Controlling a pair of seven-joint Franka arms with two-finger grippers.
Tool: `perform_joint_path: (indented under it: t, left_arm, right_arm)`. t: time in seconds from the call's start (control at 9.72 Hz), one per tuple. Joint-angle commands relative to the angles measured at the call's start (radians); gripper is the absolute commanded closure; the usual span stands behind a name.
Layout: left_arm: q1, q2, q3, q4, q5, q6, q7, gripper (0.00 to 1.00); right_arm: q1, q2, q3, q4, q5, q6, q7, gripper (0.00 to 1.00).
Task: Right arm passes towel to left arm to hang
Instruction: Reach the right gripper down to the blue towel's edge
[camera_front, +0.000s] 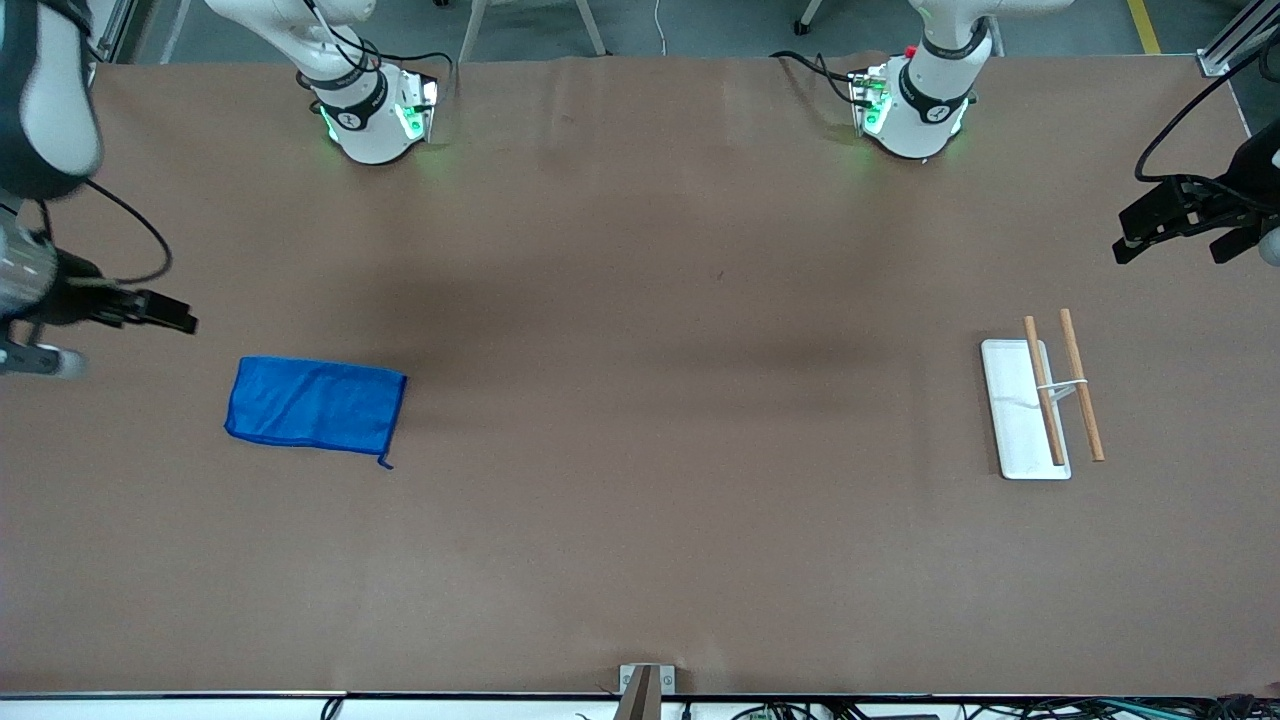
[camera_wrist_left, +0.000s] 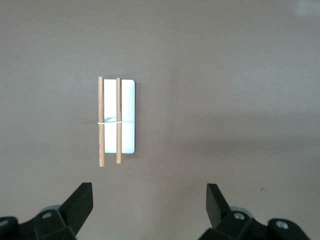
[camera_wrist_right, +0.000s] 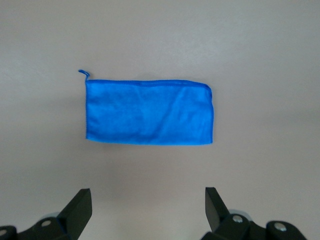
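The towel's small loop (camera_front: 385, 462) has to stay free so the towel can hang. My right gripper should next grab the towel by its long edge (camera_front: 324, 364), opposite that loop.
The towel (camera_front: 315, 405) is a royal-blue cloth lying flat on the brown table toward the right arm's end, with its small loop (camera_front: 385, 462) at the corner nearest the front camera. It also shows in the right wrist view (camera_wrist_right: 148, 112). My right gripper (camera_front: 182, 318) hovers over bare table beside the towel, open and empty, and its own view (camera_wrist_right: 147, 200) shows the jaws wide apart. My left gripper (camera_front: 1168, 245) hovers over bare table at the left arm's end, open and empty, as its own view (camera_wrist_left: 149, 200) also shows.
A white tray (camera_front: 1010, 440) with two wooden rods (camera_front: 1082, 385) tied by a white band lies toward the left arm's end. It also shows in the left wrist view (camera_wrist_left: 129, 100). The two arm bases (camera_front: 375, 120) stand along the table's back edge.
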Motion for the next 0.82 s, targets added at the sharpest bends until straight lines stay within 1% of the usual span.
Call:
perform_joint_path:
  t: [0.0,0.1,0.21,0.31,0.41,0.62,0.72]
  left_arm:
    - [0.005,0.0,-0.003,-0.029,0.016,-0.001,0.009,0.0]
    - [0.005,0.0,-0.002,-0.029,0.016,-0.001,0.009,0.0]
    - [0.007,0.0,-0.002,-0.029,0.016,-0.001,0.009,0.0]
    - [0.007,0.004,-0.002,-0.031,0.016,-0.001,0.009,0.0]
    - [0.005,0.006,-0.002,-0.032,0.016,-0.001,0.009,0.0]
    - [0.005,0.006,-0.003,-0.035,0.016,-0.002,0.009,0.0]
    - [0.005,0.007,-0.003,-0.037,0.014,-0.004,0.009,0.0]
  right_arm:
    - [-0.027,0.07,0.005,-0.102,-0.003,0.194,-0.09,0.0]
    - [-0.034,0.122,0.005,-0.137,-0.001,0.287,-0.104,0.0]
    - [-0.035,0.143,0.005,-0.2,-0.001,0.414,-0.107,0.0]
    - [-0.035,0.196,0.005,-0.242,-0.001,0.521,-0.113,0.0]
    - [-0.032,0.233,0.006,-0.265,-0.001,0.584,-0.113,0.0]
    - [-0.026,0.265,0.011,-0.367,-0.001,0.791,-0.113,0.0]
    - [-0.037,0.299,0.011,-0.369,-0.001,0.838,-0.113,0.0]
